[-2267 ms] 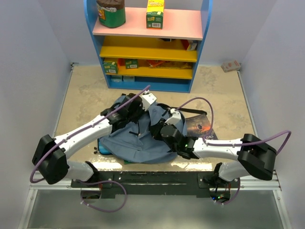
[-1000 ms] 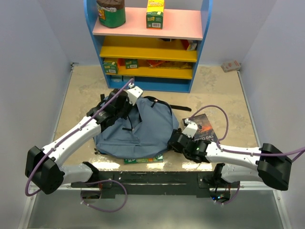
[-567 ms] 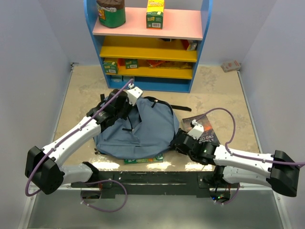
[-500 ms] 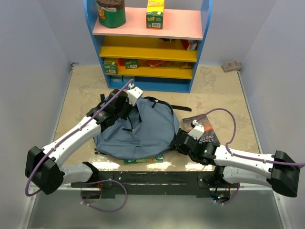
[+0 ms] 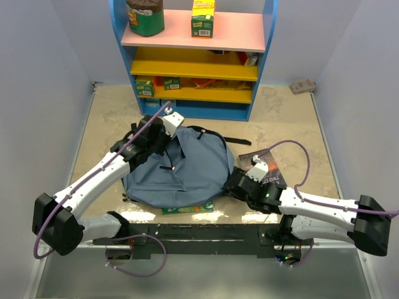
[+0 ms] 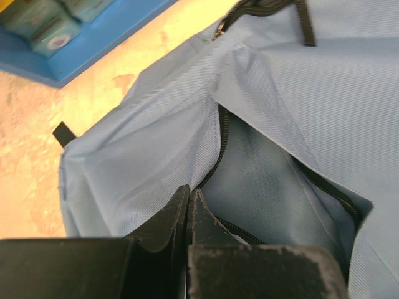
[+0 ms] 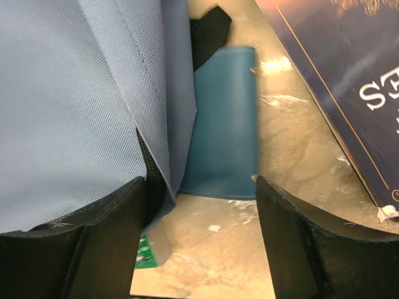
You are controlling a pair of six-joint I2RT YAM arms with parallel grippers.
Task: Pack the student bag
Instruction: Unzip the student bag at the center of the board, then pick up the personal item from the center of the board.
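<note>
The right gripper isn't ready to close yet: its fingers are on both sides of bag fabric at the teal cover's near end (image 7: 218, 190), so it needs to move forward first and then close on the teal cover.
The student bag (image 5: 187, 171), soft grey-blue fabric, lies flat in the middle of the table. My left gripper (image 5: 163, 136) is at its upper left corner. In the left wrist view its jaws (image 6: 189, 190) are shut, and the bag's zipper edge (image 6: 219, 131) runs into them, with the opening (image 6: 262, 180) gaping beyond. My right gripper (image 5: 232, 184) is open low at the bag's right edge. In the right wrist view one of its fingers (image 7: 106, 224) rests against the bag's fabric (image 7: 75, 106), with a teal flat cover between the fingertips (image 7: 198, 180).
A dark book (image 5: 265, 168) lies right of the bag beside the right gripper. A teal flat cover (image 7: 221, 124) and a green book (image 5: 187, 209) stick out from under the bag. A black strap (image 5: 234, 141) trails to the right. The blue shelf unit (image 5: 193, 62) stands behind.
The right arm has drawn back off the bag to its right edge, and its jaws have opened wide. The left gripper has shifted slightly up and left, staying shut.
</note>
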